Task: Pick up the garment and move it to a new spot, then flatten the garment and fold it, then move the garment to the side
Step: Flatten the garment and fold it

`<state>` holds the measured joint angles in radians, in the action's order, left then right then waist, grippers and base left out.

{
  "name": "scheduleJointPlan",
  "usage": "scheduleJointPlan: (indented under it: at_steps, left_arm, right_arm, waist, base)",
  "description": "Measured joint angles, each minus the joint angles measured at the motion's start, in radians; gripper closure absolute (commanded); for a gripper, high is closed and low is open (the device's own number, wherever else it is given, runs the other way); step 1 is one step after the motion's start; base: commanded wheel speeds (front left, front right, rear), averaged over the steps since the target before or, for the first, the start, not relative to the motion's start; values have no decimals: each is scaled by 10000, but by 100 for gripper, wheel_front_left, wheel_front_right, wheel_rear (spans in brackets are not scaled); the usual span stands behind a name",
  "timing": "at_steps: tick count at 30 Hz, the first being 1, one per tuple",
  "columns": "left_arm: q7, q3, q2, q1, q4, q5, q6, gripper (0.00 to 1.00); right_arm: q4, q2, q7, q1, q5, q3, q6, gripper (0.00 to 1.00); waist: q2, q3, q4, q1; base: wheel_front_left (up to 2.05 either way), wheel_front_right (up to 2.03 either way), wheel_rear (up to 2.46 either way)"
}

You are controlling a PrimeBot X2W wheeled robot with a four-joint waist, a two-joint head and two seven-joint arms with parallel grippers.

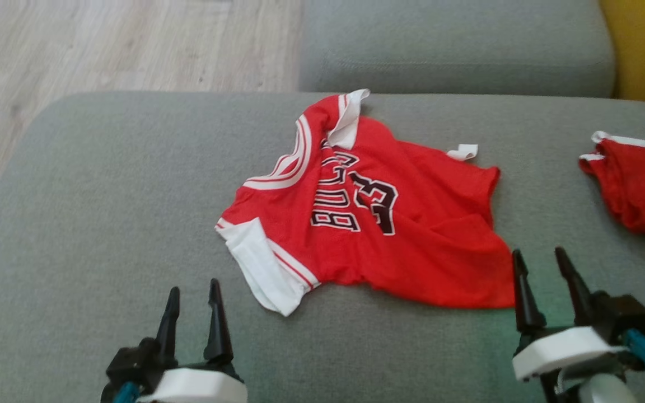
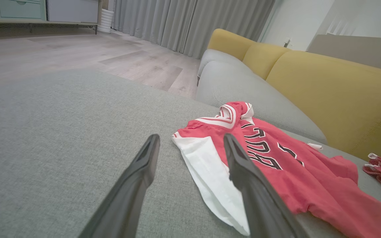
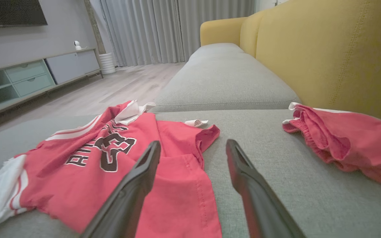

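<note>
My right gripper should next grab the jersey by its red bottom corner (image 1: 506, 299), where the hem edges meet, since the jersey lies rumpled and slack (image 1: 428, 235) on the seat.
The garment (image 1: 389, 224) is a red jersey with white sleeves and dark lettering, lying rumpled in the middle of the grey sofa seat (image 1: 104, 224). It also shows in the left wrist view (image 2: 296, 168) and the right wrist view (image 3: 111, 158). My left gripper (image 1: 194, 291) stands open just short of the near white sleeve (image 1: 261, 268), empty. My right gripper (image 1: 541, 257) is open at the jersey's near right hem corner, holding nothing. The left gripper (image 2: 192, 140) points at the white sleeve (image 2: 207, 168). Over the hem and the bare seat hovers the right gripper (image 3: 193, 147).
A second red piece of clothing (image 1: 641, 184) lies bunched at the right, near the yellow backrest (image 3: 326, 53). Another grey seat cushion (image 1: 457, 45) adjoins the far edge. Wooden floor (image 1: 104, 45) lies beyond the seat's left edge. A low cabinet (image 3: 28, 76) stands across the room.
</note>
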<state>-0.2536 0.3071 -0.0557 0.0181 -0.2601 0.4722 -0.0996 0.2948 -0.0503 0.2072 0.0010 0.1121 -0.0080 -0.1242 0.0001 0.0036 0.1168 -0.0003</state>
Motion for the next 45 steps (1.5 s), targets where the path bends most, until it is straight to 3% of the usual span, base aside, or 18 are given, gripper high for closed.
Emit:
scheduleJointPlan:
  at_steps: [16, 22, 31, 45]
  left_arm:
    - [75, 25, -138, 120, 33, 0, -35, 0]
    - [583, 219, -251, -14, -58, -96, -42, 0]
    - [2299, 510, -322, -2574, -2094, -144, 119, 0]
    - [2255, 205, -263, -3811, -4215, 199, 84, 0]
  right_arm:
    - [-1066, 40, -663, 721, 305, 301, 0, 0]
    - [-1229, 42, -732, 728, 305, 418, 0, 0]
    - [-1490, 42, -848, 634, 182, 734, 0, 0]
    - [-1498, 40, -842, 271, 96, 713, 0, 0]
  waist:
    - [0, -144, -253, 3]
    - [0, 17, -233, 3]
    - [0, 912, -481, 5]
    - [0, 1604, -915, 4]
  base:
    - [0, 0, 0]
    - [0, 0, 0]
    - [0, 0, 0]
    - [0, 0, 0]
